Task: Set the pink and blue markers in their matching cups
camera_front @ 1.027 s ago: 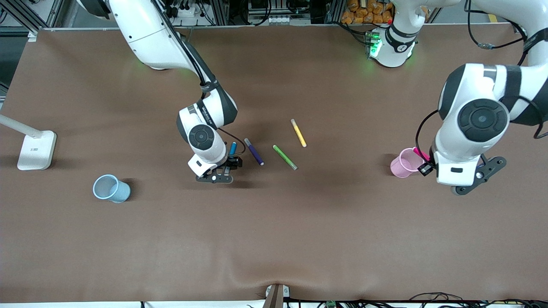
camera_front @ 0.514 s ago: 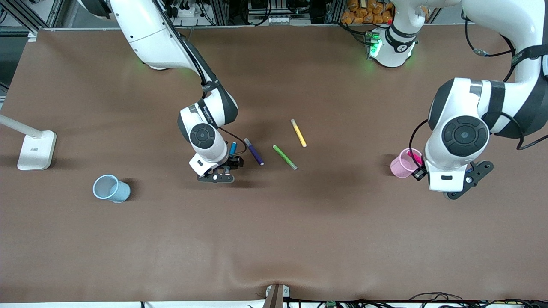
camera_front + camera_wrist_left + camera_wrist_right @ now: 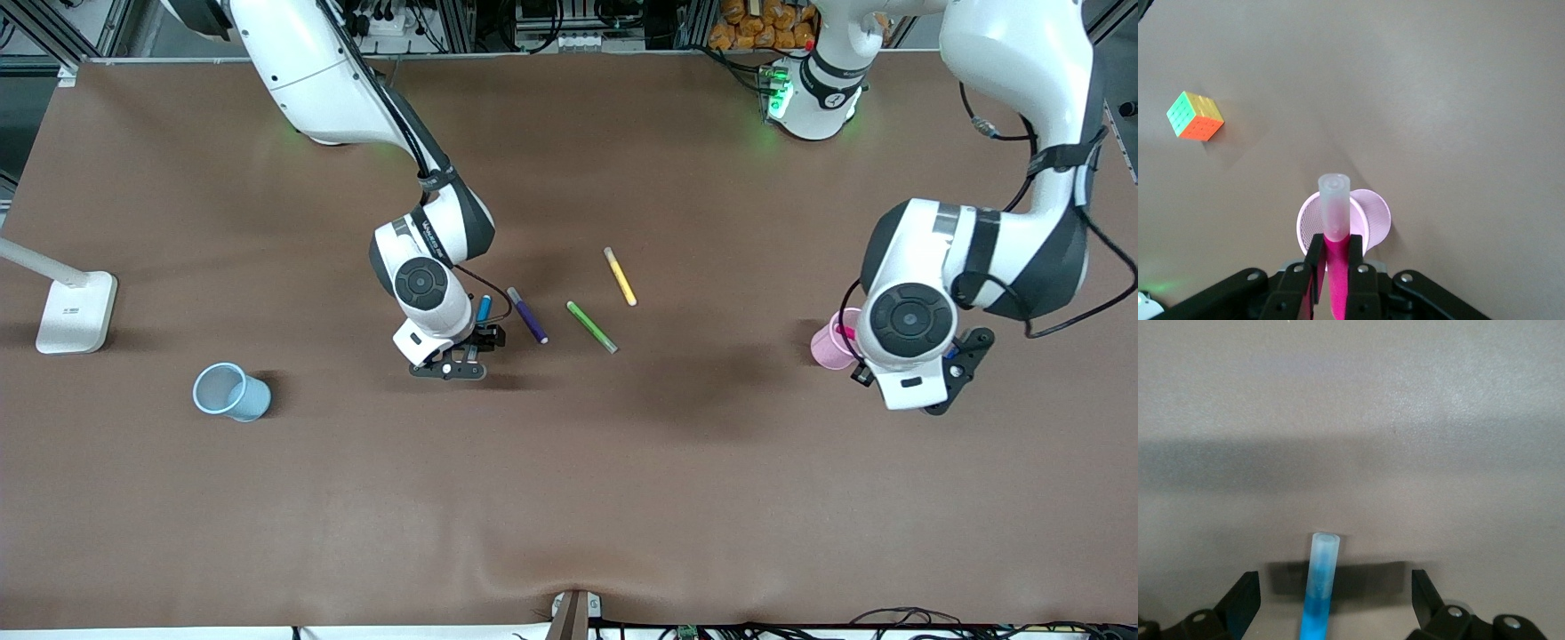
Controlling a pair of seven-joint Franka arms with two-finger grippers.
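Note:
The robot's right gripper needs to close on the blue marker now, as its fingers reach down beside the marker's sides.
My left gripper (image 3: 1333,243) is shut on the pink marker (image 3: 1337,263), which lies nearly level across the fingers with its pale end over the mouth of the pink cup (image 3: 1375,215). In the front view the left hand covers part of that pink cup (image 3: 827,345). My right gripper (image 3: 1333,587) stands open, low over the table, with one finger on each side of the blue marker (image 3: 1319,583). The blue marker (image 3: 483,308) lies flat near the table's middle, partly under the right hand. The blue cup (image 3: 229,391) stands upright toward the right arm's end, apart from both grippers.
A dark purple pen (image 3: 528,316), a green pen (image 3: 591,326) and a yellow pen (image 3: 620,276) lie beside the blue marker. A white lamp base (image 3: 76,311) stands at the right arm's end. A colour cube (image 3: 1195,116) lies near the pink cup.
The left arm has come down with the pink marker, and its hand is still over the pink cup. The right gripper has hardly moved.

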